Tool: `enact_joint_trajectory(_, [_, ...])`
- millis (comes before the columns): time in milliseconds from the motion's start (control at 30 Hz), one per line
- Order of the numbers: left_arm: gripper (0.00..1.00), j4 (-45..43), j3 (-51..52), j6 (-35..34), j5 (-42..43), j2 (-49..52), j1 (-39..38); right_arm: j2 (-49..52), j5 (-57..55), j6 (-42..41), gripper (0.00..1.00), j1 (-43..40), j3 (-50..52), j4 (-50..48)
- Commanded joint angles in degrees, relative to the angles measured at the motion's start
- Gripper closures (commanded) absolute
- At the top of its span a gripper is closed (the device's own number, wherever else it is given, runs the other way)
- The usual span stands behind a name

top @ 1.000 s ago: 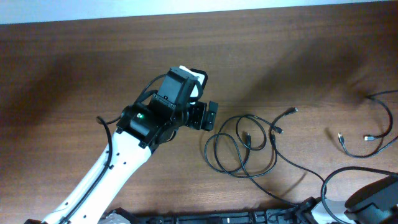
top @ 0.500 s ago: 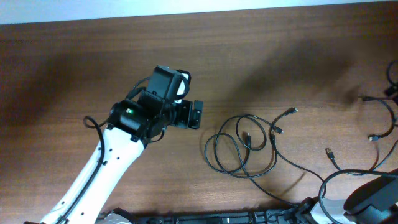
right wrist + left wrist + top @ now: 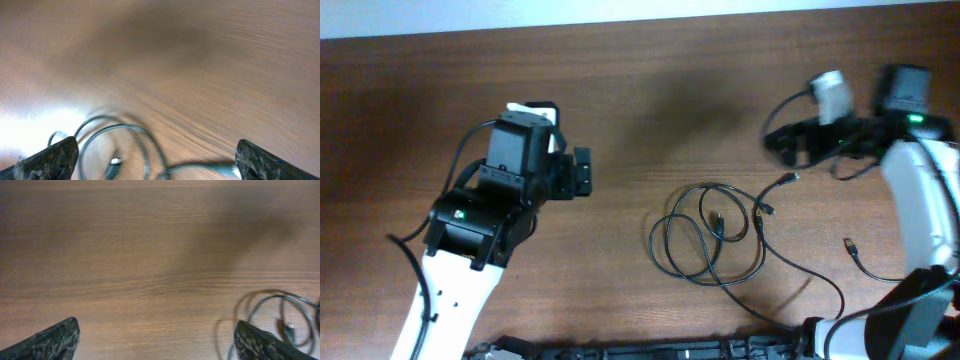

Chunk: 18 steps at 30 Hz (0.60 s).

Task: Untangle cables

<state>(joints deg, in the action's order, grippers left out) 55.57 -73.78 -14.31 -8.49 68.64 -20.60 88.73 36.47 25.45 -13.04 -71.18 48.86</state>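
One cable should be pulled free of the overlapping loops, so my right gripper should next grab it by the part of the cable near its plug end [image 3: 772, 187] [image 3: 199, 166].
The cables [image 3: 705, 235] lie as thin black overlapping loops right of the table's middle, with small plug ends [image 3: 787, 180] spreading to the right. One strand with a plug [image 3: 850, 243] trails toward the front right. My left gripper [image 3: 578, 172] is open over bare wood, well left of the loops. In the left wrist view the loops [image 3: 280, 312] show at the lower right, beside the right finger [image 3: 262, 342]. My right gripper [image 3: 792, 148] hovers open just behind the plug ends. Its blurred wrist view shows loops [image 3: 122, 137] and a plug [image 3: 115, 162] between wide-apart fingers [image 3: 47, 160].
The brown wooden table [image 3: 620, 90] ends at a pale strip along the back. The right arm's white link [image 3: 920, 210] runs down the right side over part of the trailing strand. A dark rail [image 3: 650, 352] lines the front edge.
My left arm has drawn back leftward, away from the loops. The right arm has swung into view at the back right. The loose strand at the far right has shifted.
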Motion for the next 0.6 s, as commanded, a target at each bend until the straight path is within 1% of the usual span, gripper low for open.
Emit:
enact_joint_trajectory(0, [0.01, 1.95, -0.44, 0.68, -3.34, -0.85, 4.11, -0.22, -1.51, 15.52, 0.01, 10.73, -0.13, 3.21])
enact_joint_trajectory(67, [0.01, 3.65, -0.44, 0.63, -3.32, -0.85, 6.97, -0.22, -1.75, 21.18, 0.01, 16.44, -0.13, 6.12])
enact_joint_trajectory(133, [0.01, 4.59, -0.44, 0.24, -3.28, -0.85, 9.51, -0.15, -1.77, 25.09, 0.02, 20.92, -0.02, 8.41])
enact_joint_trajectory(233, [0.01, 5.09, -0.42, 0.28, -3.34, -0.85, 11.19, 0.74, -1.75, 30.34, 0.01, 28.30, 2.32, 8.50])
enact_joint_trajectory(300, [0.01, 5.49, -0.42, 0.28, -3.34, -0.85, 11.19, 3.28, -1.73, 30.71, 0.01, 32.50, 3.80, 6.82])
enact_joint_trajectory(400, [0.01, 5.60, -0.42, 0.28, -3.34, -0.85, 11.19, 8.96, -1.09, 30.71, 0.01, 37.55, 3.80, 6.75])
enact_joint_trajectory(533, [0.01, 5.62, -0.42, 0.28, -3.34, -0.85, 11.19, 17.16, -1.14, 30.69, 0.16, 41.64, 3.80, 5.75])
enact_joint_trajectory(567, [0.01, 5.62, -0.42, 0.28, -3.34, -0.85, 11.19, 19.19, -1.11, 30.69, 0.17, 42.03, 3.80, 5.49])
